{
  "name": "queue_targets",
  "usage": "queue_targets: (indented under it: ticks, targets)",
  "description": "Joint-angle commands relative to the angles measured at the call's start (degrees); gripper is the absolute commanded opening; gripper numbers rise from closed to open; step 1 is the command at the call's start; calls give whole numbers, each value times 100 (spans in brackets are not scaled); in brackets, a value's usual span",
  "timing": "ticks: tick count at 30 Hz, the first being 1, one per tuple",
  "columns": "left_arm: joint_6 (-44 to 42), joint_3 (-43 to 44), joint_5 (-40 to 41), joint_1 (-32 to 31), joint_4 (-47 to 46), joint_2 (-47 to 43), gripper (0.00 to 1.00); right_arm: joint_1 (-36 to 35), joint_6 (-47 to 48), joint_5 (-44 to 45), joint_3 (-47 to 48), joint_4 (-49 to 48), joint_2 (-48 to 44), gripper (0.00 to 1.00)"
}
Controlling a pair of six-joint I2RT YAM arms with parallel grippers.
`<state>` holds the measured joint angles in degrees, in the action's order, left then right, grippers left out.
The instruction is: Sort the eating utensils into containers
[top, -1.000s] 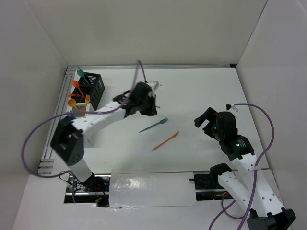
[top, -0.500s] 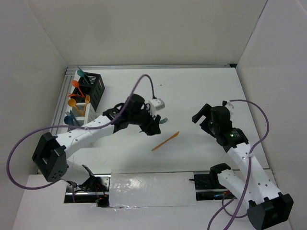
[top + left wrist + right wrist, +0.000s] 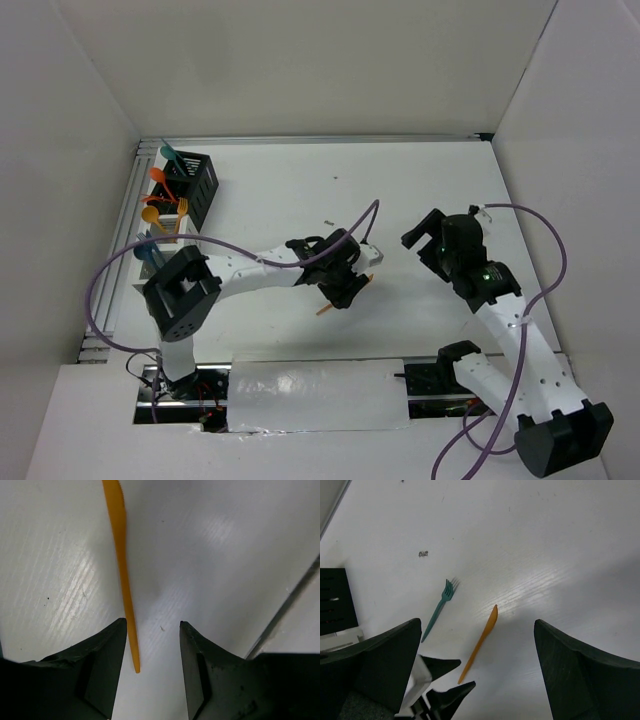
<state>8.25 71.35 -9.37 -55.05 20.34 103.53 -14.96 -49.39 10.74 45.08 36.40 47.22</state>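
The handle end of the orange utensil is below the fingertips of my left gripper, so it isn't time to close yet. My left gripper should go lower first, then close on the handle end.
An orange knife-shaped utensil [image 3: 120, 545] lies flat on the white table. My left gripper [image 3: 152, 625] is open just above its handle end; the thin tip sits between the fingers, close to the left one, untouched. From above, the left gripper [image 3: 345, 288] covers most of that utensil [image 3: 325, 308]. A teal fork [image 3: 437, 611] lies beside the orange one [image 3: 481, 642]. My right gripper [image 3: 477, 621] is wide open and empty, hovering to the right [image 3: 425, 240]. The black caddy [image 3: 197, 185] at the far left holds several orange, teal and yellow utensils.
A white slotted caddy [image 3: 155, 245] with blue utensils stands just in front of the black one, by the metal rail [image 3: 125, 230] along the table's left edge. White walls close in the table on three sides. Purple cables loop from both arms.
My left arm moved forward and a little right from behind the teal fork and came down over the orange utensil, its jaws opening on the way. The right gripper shifted only slightly.
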Motion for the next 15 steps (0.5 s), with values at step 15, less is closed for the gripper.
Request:
queue_targets:
  ticks: [15]
  targets:
    - [476, 283, 928, -182, 550, 801, 54, 37, -300, 139, -34, 341, -873, 100]
